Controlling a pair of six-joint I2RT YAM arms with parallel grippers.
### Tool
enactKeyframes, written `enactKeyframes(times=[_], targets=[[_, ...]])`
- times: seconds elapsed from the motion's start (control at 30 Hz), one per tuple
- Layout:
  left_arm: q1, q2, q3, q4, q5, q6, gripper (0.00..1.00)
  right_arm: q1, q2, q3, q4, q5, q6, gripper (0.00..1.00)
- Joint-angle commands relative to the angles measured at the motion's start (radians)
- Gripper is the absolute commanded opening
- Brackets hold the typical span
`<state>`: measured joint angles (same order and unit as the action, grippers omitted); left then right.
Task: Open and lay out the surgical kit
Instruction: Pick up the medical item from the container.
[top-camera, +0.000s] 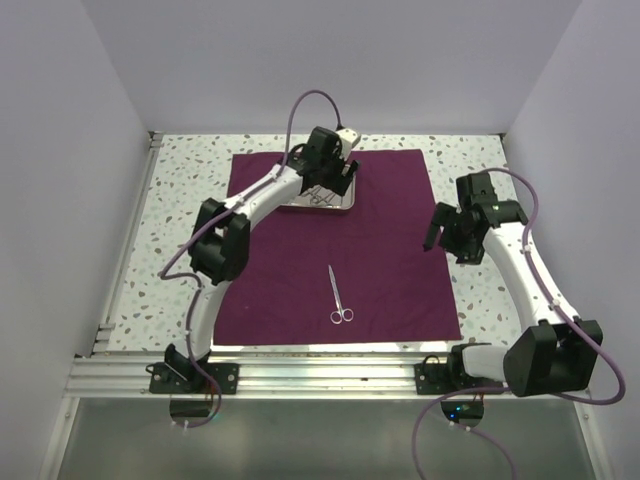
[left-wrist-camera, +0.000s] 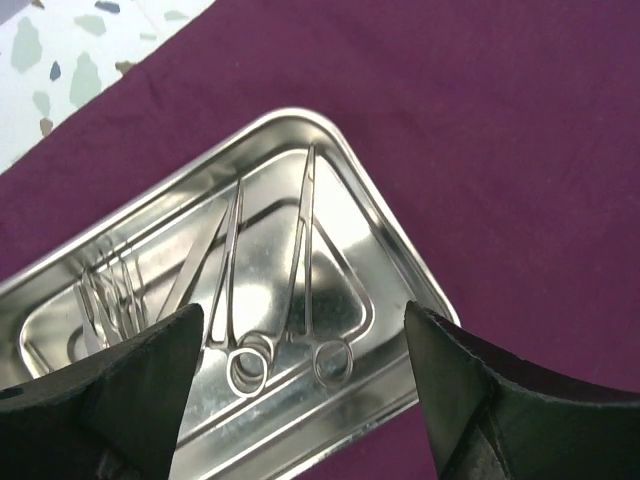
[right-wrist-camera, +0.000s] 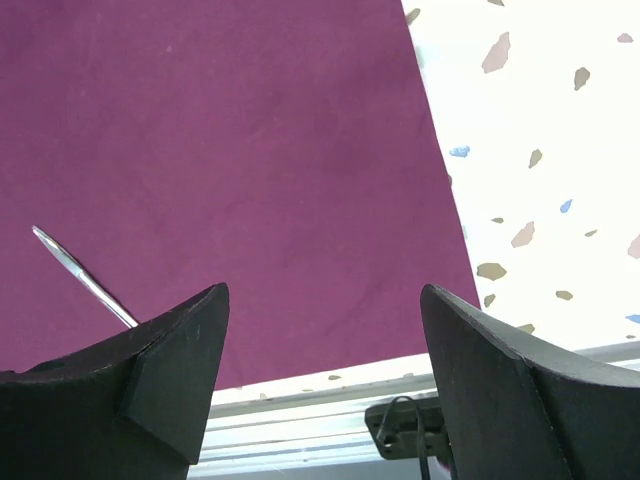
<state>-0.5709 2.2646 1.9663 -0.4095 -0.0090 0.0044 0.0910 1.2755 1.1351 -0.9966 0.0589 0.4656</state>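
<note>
I will lay the forceps beside the scissors, so next I will grab the ring-handled forceps with my left gripper across their slim jaws near their tip and leave their rings free.
The dark purple cloth wrap lies spread flat on the table. At its back left stands the steel tray, partly hidden under my left gripper. The left wrist view shows that gripper open just above the tray, nothing between its fingers. Two ring-handled forceps lie inside, with more thin instruments at the tray's left end. A pair of scissors rests on the cloth near the front. My right gripper hovers open over the cloth's right edge; the scissors' tip shows at its left.
The speckled tabletop borders the cloth on all sides. A metal rail with the arm bases runs along the near edge, also visible as the rail below the right gripper. White walls enclose the left, back and right.
</note>
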Motion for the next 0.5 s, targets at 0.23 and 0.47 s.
enactKeyframes(times=[0.23, 0.47], targets=[[0.039, 0.188, 0.167, 0.103, 0.153, 0.017, 0.85, -0.004, -0.031, 0.014, -0.086, 0.041, 0.011, 0.81], [0.057, 0.28, 0.221, 0.118, 0.165, 0.003, 0.82, -0.004, -0.015, 0.022, -0.099, 0.041, 0.044, 0.82]])
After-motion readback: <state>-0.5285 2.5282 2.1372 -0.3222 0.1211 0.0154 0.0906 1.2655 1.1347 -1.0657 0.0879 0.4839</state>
